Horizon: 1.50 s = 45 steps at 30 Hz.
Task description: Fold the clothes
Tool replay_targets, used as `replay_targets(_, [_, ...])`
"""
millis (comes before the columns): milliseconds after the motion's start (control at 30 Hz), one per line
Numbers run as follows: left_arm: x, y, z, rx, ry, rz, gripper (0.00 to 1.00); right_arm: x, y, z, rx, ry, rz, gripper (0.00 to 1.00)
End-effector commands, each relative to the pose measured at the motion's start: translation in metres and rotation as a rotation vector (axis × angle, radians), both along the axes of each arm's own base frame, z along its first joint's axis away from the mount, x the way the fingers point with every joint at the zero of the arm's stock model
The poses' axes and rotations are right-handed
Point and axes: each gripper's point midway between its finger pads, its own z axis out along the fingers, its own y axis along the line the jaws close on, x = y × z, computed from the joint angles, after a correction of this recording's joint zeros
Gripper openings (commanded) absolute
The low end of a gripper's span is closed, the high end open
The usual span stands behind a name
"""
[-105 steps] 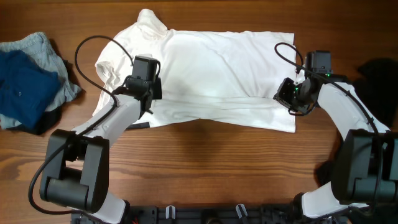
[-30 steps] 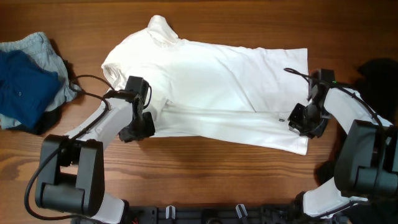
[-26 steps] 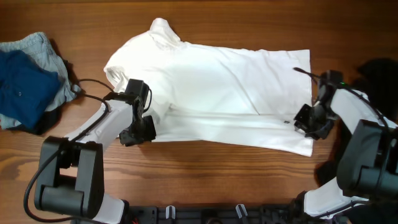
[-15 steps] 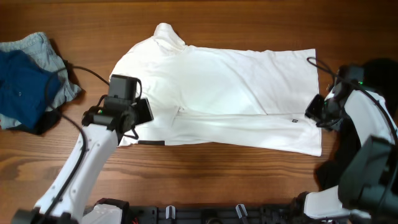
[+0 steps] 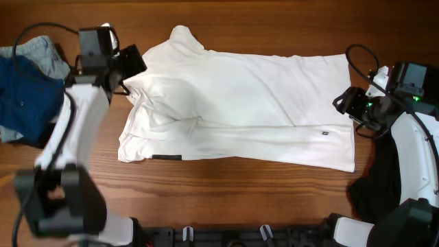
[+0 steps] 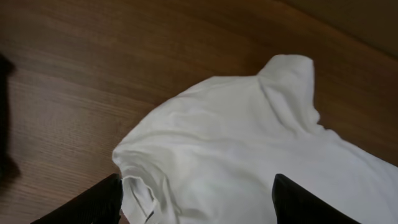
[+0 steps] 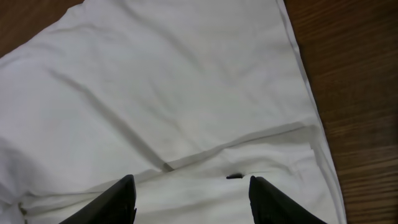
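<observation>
The white shirt (image 5: pixel 240 103) needs that side folded nearer, so I will next grab it with my left gripper at its far edge by the sleeve, collar end (image 5: pixel 167 44).
The large white shirt (image 5: pixel 240 103) lies spread flat on the wooden table, collar at the far left, hem at the right. Small black bar marks show at its near edge (image 5: pixel 167 158) and near the hem (image 5: pixel 323 133). My left gripper (image 5: pixel 130 63) is open above the shirt's upper-left sleeve. In the left wrist view the sleeve (image 6: pixel 143 186) lies between my spread fingers (image 6: pixel 87 205), with the left gripper (image 6: pixel 196 208) empty. My right gripper (image 5: pixel 346 103) is open at the hem edge. In the right wrist view the right gripper (image 7: pixel 193 205) hovers over the white cloth (image 7: pixel 174 93), empty.
A pile of a dark blue garment (image 5: pixel 24 96), a pale blue one (image 5: pixel 42 51) and a black one (image 5: pixel 49 134) lies at the left edge. Another black garment (image 5: pixel 418 74) lies at the far right, partly under my right arm.
My left gripper let go of the shirt's lower-left edge and rose to the upper-left sleeve. My right gripper let go of the hem and moved up and right. The shirt shifted right.
</observation>
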Motion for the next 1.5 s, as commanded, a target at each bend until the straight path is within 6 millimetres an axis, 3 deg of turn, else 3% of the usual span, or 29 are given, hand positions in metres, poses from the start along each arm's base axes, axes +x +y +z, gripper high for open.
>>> replay_targets(0, [0.032,0.022,-0.040,-0.066,0.066,-0.006,0.77,0.003,0.005,0.009,0.011,-0.028,0.030,0.59])
replay_targets(100, [0.032,0.027,-0.076,-0.096,0.136,0.001,0.77,0.002,0.005,0.009,0.011,-0.027,0.030,0.59])
replay_targets(200, [0.039,0.026,-0.095,-0.107,0.144,-0.005,0.78,0.002,0.005,0.009,0.012,-0.027,0.029,0.59])
replay_targets(333, [0.069,0.004,-0.085,-0.211,0.001,-0.097,0.79,0.002,0.005,0.008,0.010,-0.025,0.033,0.59])
replay_targets(467, [0.090,-0.002,-0.083,-0.227,-0.079,-0.106,0.77,0.002,0.004,0.008,0.004,-0.024,0.030,0.59])
replay_targets(767, [0.131,-0.034,-0.119,-0.236,-0.032,-0.171,0.77,-0.001,0.005,0.007,0.008,-0.010,0.030,0.60])
replay_targets(900, [0.126,-0.044,-0.143,-0.240,0.026,-0.181,0.74,-0.001,0.004,0.007,0.008,-0.012,0.030,0.60])
replay_targets(933, [0.124,-0.047,-0.146,-0.239,0.042,-0.182,0.70,0.000,0.004,0.007,0.007,-0.013,0.029,0.60])
replay_targets(967, [0.120,-0.048,-0.150,-0.229,0.062,-0.180,0.56,0.000,0.004,0.007,0.004,-0.015,0.028,0.60])
replay_targets(1033, [0.115,-0.051,-0.154,-0.217,0.087,-0.196,0.15,0.002,0.003,0.008,0.001,-0.024,0.028,0.59])
replay_targets(1067, [0.113,-0.052,-0.155,-0.218,0.097,-0.196,0.04,0.003,0.003,0.008,0.000,-0.029,0.025,0.59])
replay_targets(1167, [0.106,-0.052,-0.160,-0.223,0.131,-0.192,0.04,0.007,0.001,0.009,-0.003,-0.043,0.022,0.60])
replay_targets(1300, [0.106,-0.052,-0.145,-0.228,0.117,-0.194,0.04,0.009,-0.001,0.001,-0.006,-0.021,0.019,0.60])
replay_targets(1400, [0.110,-0.053,-0.112,-0.244,0.061,-0.211,0.04,0.012,-0.004,-0.014,-0.009,0.015,0.014,0.61])
replay_targets(1433, [0.108,-0.053,-0.090,-0.250,0.045,-0.201,0.04,0.017,-0.006,-0.021,-0.008,0.028,0.019,0.62])
replay_targets(1467, [0.107,-0.053,-0.081,-0.256,0.043,-0.193,0.04,0.024,-0.009,-0.024,-0.012,0.032,0.034,0.63])
